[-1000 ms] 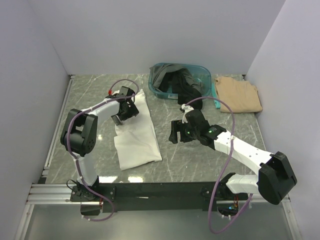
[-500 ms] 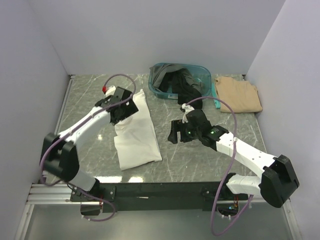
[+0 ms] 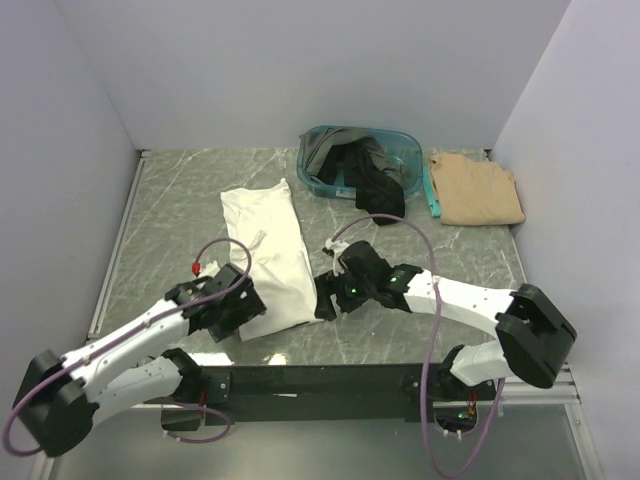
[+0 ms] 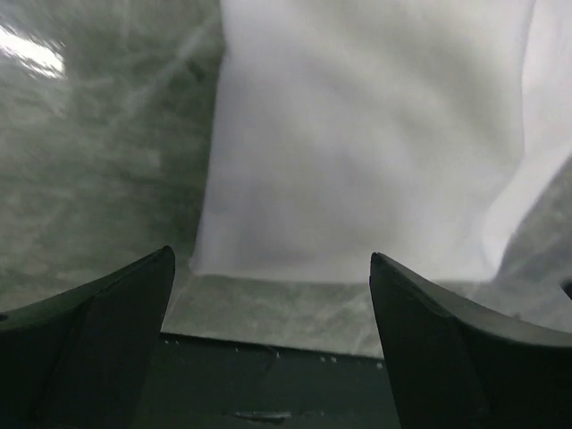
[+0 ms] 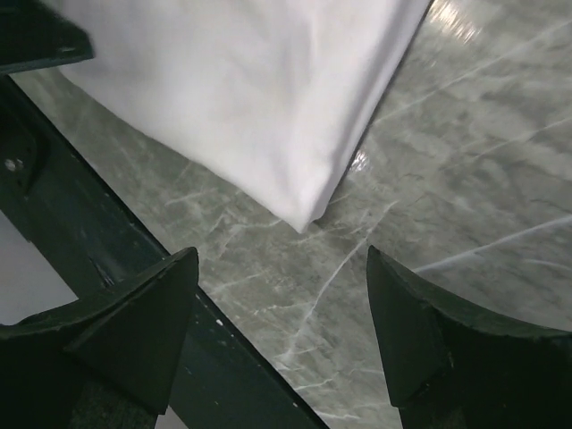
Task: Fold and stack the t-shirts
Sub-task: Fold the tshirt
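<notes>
My left gripper will next grab the white t-shirt's near corner, opposite my right gripper's corner, to fold the t-shirt's near end evenly over toward its far end.
A white t-shirt (image 3: 268,252) lies folded in a long strip on the marble table. It fills the top of the left wrist view (image 4: 366,134) and the right wrist view (image 5: 241,80). My left gripper (image 3: 240,305) is open and empty at the strip's near left corner. My right gripper (image 3: 325,300) is open and empty just beside the near right corner. A tan t-shirt (image 3: 476,188) lies folded at the far right. Black and dark grey t-shirts (image 3: 362,170) are heaped in the teal basket (image 3: 318,185).
The black rail (image 3: 330,380) runs along the table's near edge, close below both grippers. It also shows in the left wrist view (image 4: 268,384) and the right wrist view (image 5: 107,259). White walls close in the left, back and right.
My left arm has swung from the shirt's far end down to its near left corner. My right gripper has moved left and nearer, to the near right corner. The shirt's far end now lies uncovered.
</notes>
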Available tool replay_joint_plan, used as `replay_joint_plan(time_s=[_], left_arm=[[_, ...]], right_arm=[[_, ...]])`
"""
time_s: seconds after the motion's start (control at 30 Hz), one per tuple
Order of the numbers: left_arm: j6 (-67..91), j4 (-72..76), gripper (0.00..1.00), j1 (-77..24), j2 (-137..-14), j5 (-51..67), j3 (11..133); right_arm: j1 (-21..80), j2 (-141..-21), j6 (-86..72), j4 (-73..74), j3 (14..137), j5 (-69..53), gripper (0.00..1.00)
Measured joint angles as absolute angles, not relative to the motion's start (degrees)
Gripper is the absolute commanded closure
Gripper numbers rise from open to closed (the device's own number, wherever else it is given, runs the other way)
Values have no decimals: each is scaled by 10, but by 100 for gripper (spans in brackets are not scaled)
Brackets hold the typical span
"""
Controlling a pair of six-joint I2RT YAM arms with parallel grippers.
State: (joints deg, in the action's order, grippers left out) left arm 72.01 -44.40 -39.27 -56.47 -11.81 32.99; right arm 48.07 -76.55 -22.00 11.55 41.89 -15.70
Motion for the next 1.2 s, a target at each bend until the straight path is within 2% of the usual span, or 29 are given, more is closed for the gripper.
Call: replay_joint_plan(time_s=[0.13, 0.23, 0.4, 0.43, 0.57, 0.63, 1.2], left_arm=[[759, -439, 12, -424, -486, -74, 288], [782, -439, 28, -439, -468, -52, 263], [810, -462, 43, -446, -475, -43, 243], [813, -467, 46, -446, -476, -44, 244], [819, -481, 49, -447, -484, -47, 244], [819, -478, 52, -447, -493, -49, 244], [809, -437, 62, -447, -603, -83, 280]], right_arm=[[495, -806, -220, 115, 419, -154, 23], [495, -814, -222, 111, 419, -153, 25], [497, -828, -226, 97, 419, -153, 29], [498, -832, -227, 96, 419, -154, 32], [504, -850, -227, 95, 419, -154, 34], [506, -855, -227, 95, 419, -153, 38], [517, -881, -223, 81, 421, -151, 43]])
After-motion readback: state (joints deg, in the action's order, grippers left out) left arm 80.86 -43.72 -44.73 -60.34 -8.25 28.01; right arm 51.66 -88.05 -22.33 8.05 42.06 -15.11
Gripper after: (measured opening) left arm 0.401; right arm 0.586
